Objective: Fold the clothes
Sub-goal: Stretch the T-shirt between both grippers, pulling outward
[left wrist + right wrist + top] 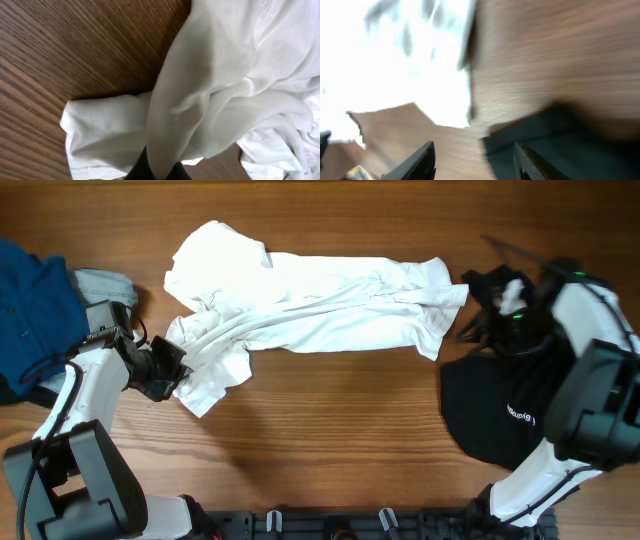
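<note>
My right gripper takes hold of the white shirt's end corner [434,350] [459,116] next, opposite my left gripper's hold, to spread the shirt flat for folding.
The white shirt [310,305] lies stretched and bunched across the middle of the table, in long folds from left to right. My left gripper [170,370] is shut on a bunched fold of the shirt [200,100] at its lower left corner, cloth pinched between the fingers [159,172]. My right gripper [478,320] sits just right of the shirt's right end, open and empty [472,162]; the blurred white cloth [395,65] lies beyond it. No label or black print shows.
A black garment [500,415] lies at the right under my right arm, also in the right wrist view [570,150]. A blue garment [35,310] and a grey one [105,283] lie at the far left edge.
</note>
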Controlling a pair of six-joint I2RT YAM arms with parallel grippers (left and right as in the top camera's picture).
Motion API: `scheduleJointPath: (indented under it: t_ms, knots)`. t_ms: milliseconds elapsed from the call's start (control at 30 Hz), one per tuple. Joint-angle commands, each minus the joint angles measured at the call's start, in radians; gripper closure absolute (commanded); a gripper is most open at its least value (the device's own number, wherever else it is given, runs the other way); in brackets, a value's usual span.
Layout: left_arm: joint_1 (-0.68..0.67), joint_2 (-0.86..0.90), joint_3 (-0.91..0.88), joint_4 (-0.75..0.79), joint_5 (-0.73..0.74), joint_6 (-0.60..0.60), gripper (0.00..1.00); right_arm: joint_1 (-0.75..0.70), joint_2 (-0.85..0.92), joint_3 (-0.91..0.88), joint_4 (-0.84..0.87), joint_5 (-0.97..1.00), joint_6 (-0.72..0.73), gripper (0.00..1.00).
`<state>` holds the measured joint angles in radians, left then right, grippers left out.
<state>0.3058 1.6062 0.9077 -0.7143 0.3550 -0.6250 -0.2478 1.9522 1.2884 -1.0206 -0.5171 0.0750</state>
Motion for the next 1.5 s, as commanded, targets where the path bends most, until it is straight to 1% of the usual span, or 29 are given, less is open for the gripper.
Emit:
scheduleJointPath:
  t_ms: [0,67,133,233,267,300,500,633,733,933,967,1067,1167,1200,1233,1300,1367,1433,1467]
  knots:
    - [-0.005,-0.003,-0.004,0.008,-0.016,0.019,0.96,0.121,-0.02,-0.111,0.057,-0.024,0.179,0.48]
    - [-0.005,-0.003,-0.004,0.007,-0.016,0.02,0.96,0.17,-0.02,-0.166,0.126,0.019,0.298,0.47]
    - [-0.005,-0.003,-0.004,0.008,-0.016,0.02,0.96,0.212,-0.02,-0.22,0.258,0.024,0.363,0.48]
    - [-0.005,-0.003,-0.004,0.015,-0.016,0.019,0.96,0.252,-0.02,-0.256,0.401,0.067,0.486,0.49]
    - [-0.005,-0.003,-0.004,0.018,-0.016,0.019,0.96,0.261,-0.02,-0.256,0.41,0.131,0.563,0.49]
    - [-0.005,-0.003,-0.004,0.018,-0.016,0.02,0.96,0.262,-0.02,-0.256,0.405,0.162,0.596,0.49]
    - [-0.005,-0.003,-0.004,0.02,-0.016,0.019,0.96,0.255,-0.021,-0.256,0.289,0.319,0.716,0.53]
    - [-0.005,-0.003,-0.004,0.022,-0.016,0.019,0.96,0.245,-0.021,-0.256,0.303,0.347,0.719,0.56]
    - [-0.005,-0.003,-0.004,0.022,-0.016,0.019,0.96,0.245,-0.021,-0.256,0.353,0.396,0.74,0.62]
    - [-0.005,-0.003,-0.004,0.022,-0.016,0.019,0.96,0.246,-0.021,-0.256,0.445,0.443,0.739,0.63]
    - [-0.005,-0.003,-0.004,0.022,-0.016,0.019,0.96,0.246,-0.021,-0.256,0.444,0.443,0.737,0.64]
    - [-0.005,-0.003,-0.004,0.022,-0.016,0.019,0.96,0.247,-0.021,-0.256,0.44,0.474,0.732,0.73]
    - [-0.005,-0.003,-0.004,0.022,-0.016,0.019,0.96,0.247,-0.021,-0.256,0.441,0.484,0.727,0.83]
    - [-0.005,-0.003,-0.004,0.022,-0.016,0.019,0.96,0.248,-0.021,-0.256,0.444,0.484,0.715,0.92]
    - [-0.005,-0.003,-0.004,0.022,-0.016,0.019,0.96,0.248,-0.021,-0.256,0.444,0.484,0.708,0.96]
    - [-0.005,-0.003,-0.004,0.022,-0.016,0.019,0.96,0.248,-0.021,-0.256,0.451,0.461,0.632,0.96]
    - [-0.005,-0.004,-0.003,0.018,-0.012,0.031,0.96,0.247,-0.026,-0.248,0.441,0.412,0.524,0.96]
    - [-0.002,-0.013,0.019,0.005,0.008,0.114,0.96,0.241,-0.061,-0.214,0.374,0.421,0.475,0.96]
    - [0.0,-0.021,0.043,-0.019,0.007,0.127,0.96,0.236,-0.094,-0.193,0.344,0.427,0.459,0.95]
